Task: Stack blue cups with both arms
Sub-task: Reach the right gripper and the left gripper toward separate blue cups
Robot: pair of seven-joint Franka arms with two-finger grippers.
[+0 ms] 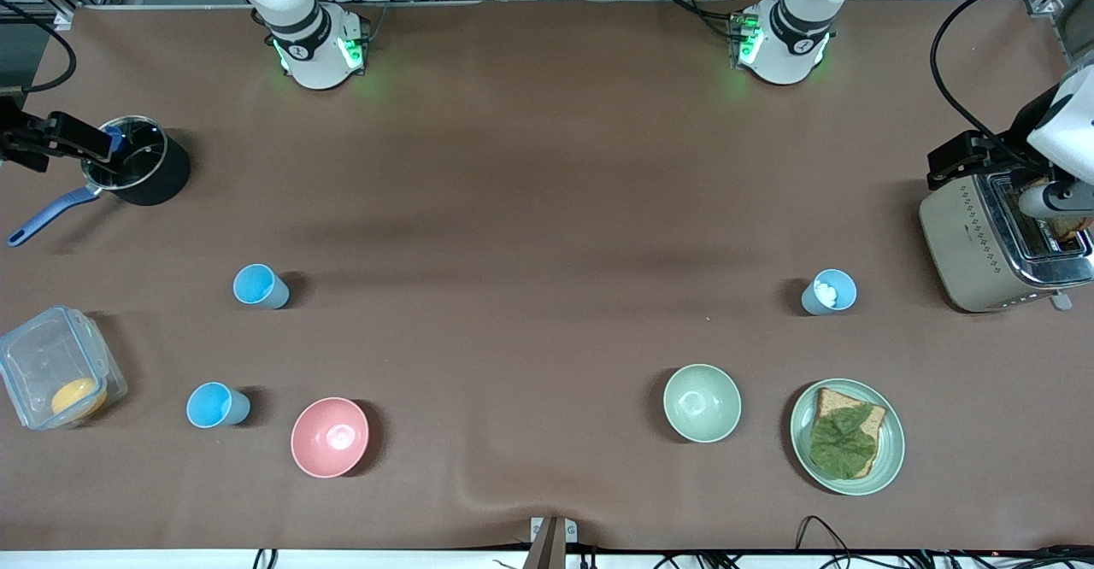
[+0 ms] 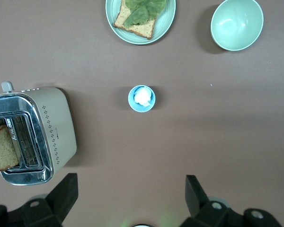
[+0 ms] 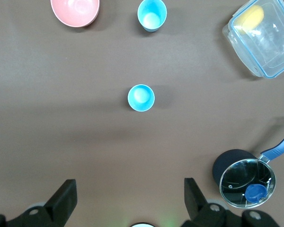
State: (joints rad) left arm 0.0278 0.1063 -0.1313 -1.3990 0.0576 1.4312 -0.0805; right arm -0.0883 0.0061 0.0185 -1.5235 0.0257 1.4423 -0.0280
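Observation:
The robot should next use its left gripper to grab the cup holding the white lump [image 1: 826, 294] by its rim [image 1: 841, 273], so that it can stack the blue cups.
Three blue cups stand upright on the brown table. One cup [image 1: 261, 286] [image 3: 141, 98] and a second cup [image 1: 218, 405] [image 3: 152, 14], nearer the front camera, are toward the right arm's end. The third cup [image 1: 829, 292] [image 2: 142, 98], toward the left arm's end, holds a white lump. My left gripper [image 2: 131, 189] is open and empty, high over the bare table near its base [image 1: 782, 39]. My right gripper [image 3: 130, 189] is open and empty, high over the table near its base [image 1: 316, 48]. Both grippers show in the front view.
A pink bowl [image 1: 330, 437] sits beside the nearer cup. There is also a pale green bowl [image 1: 702, 402] and a plate [image 1: 803, 445] with bread and lettuce. A toaster [image 1: 966, 244] holds bread. A black pot [image 1: 149, 172] and a clear box [image 1: 55, 377] stand at the right arm's end.

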